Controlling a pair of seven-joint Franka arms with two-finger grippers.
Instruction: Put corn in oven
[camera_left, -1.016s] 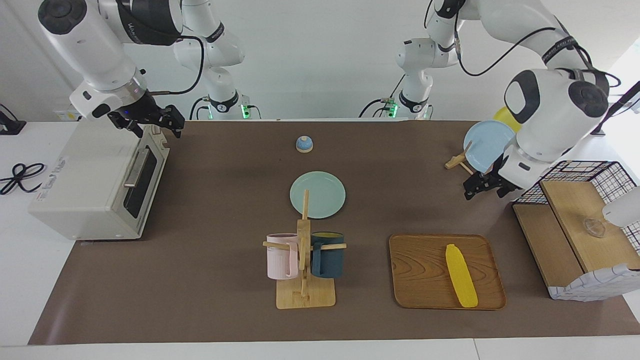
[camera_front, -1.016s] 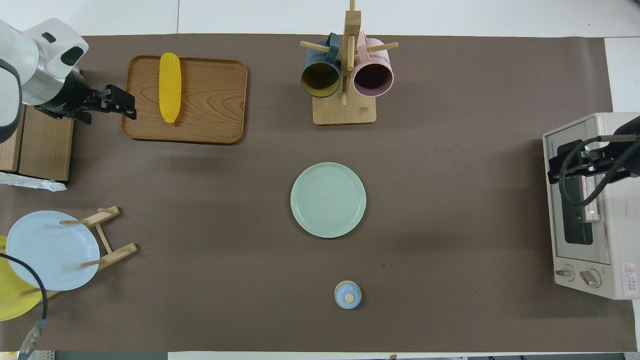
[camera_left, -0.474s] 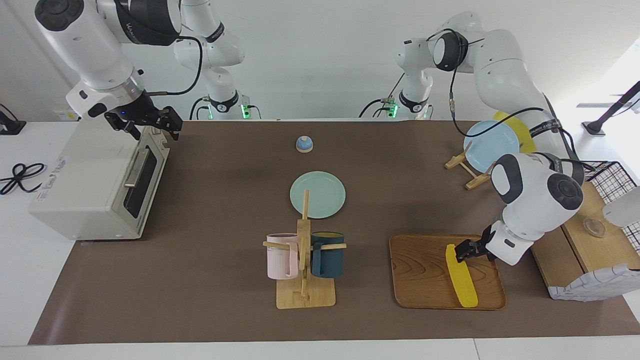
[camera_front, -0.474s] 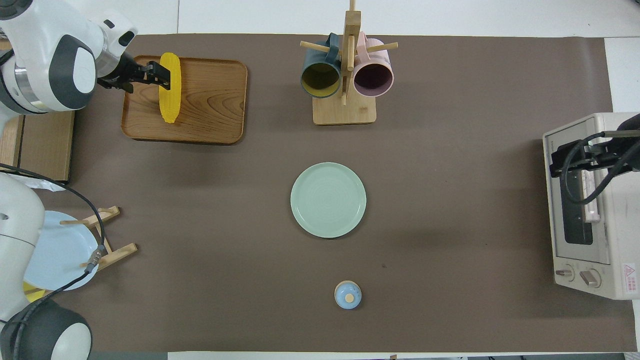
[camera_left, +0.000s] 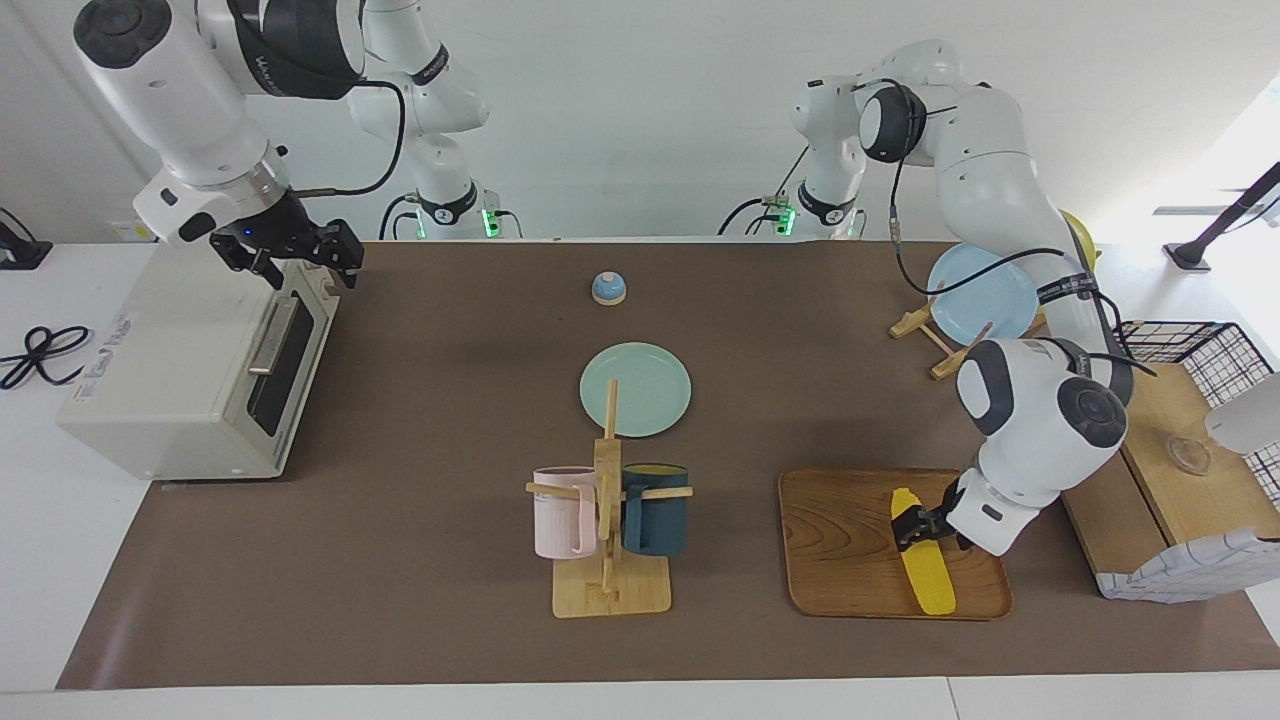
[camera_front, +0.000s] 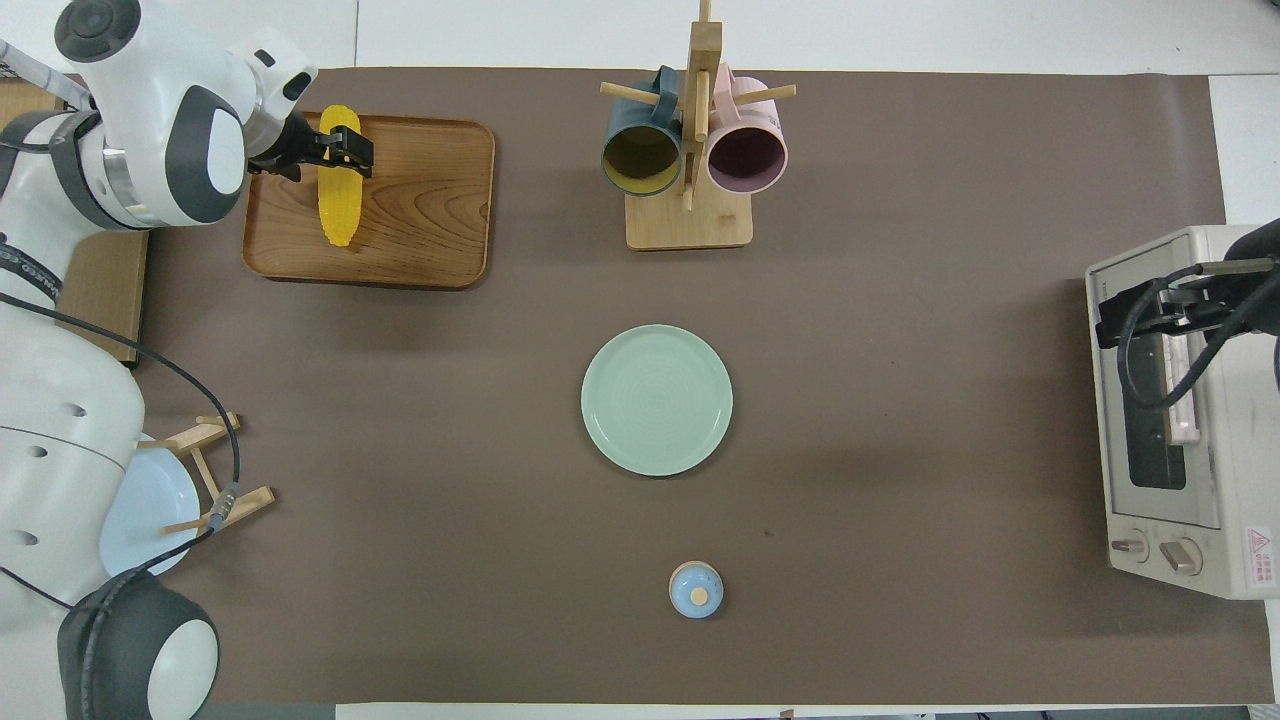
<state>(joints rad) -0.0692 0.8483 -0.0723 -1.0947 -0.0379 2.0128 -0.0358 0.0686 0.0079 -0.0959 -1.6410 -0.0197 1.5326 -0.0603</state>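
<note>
The corn needs to go in the oven (camera_front: 1158, 450), so my left gripper should next grab it by its thicker half (camera_front: 339, 182).
The yellow corn (camera_left: 930, 580) lies flat on a wooden tray (camera_left: 840, 540) toward the left arm's end of the table; it also shows in the overhead view (camera_front: 337, 210) on the tray (camera_front: 420, 210). My left gripper (camera_left: 918, 525) is low over the cob's middle, open, with a finger on each side of it; it also shows in the overhead view (camera_front: 340, 155). The off-white oven (camera_left: 170, 370) stands at the right arm's end with its door shut. My right gripper (camera_left: 295, 252) is open just above the door's top edge.
A mug rack (camera_left: 605, 520) with a pink and a dark blue mug stands mid-table. A green plate (camera_left: 635, 390) and a small blue lidded pot (camera_left: 608, 288) lie nearer the robots. A blue plate on a wooden stand (camera_left: 980, 295) and a wire-and-wood basket box (camera_left: 1170, 470) flank the tray.
My left gripper came from above the tray's edge down onto the tray and now straddles the corn's middle. My right gripper stayed at the oven door's top edge.
</note>
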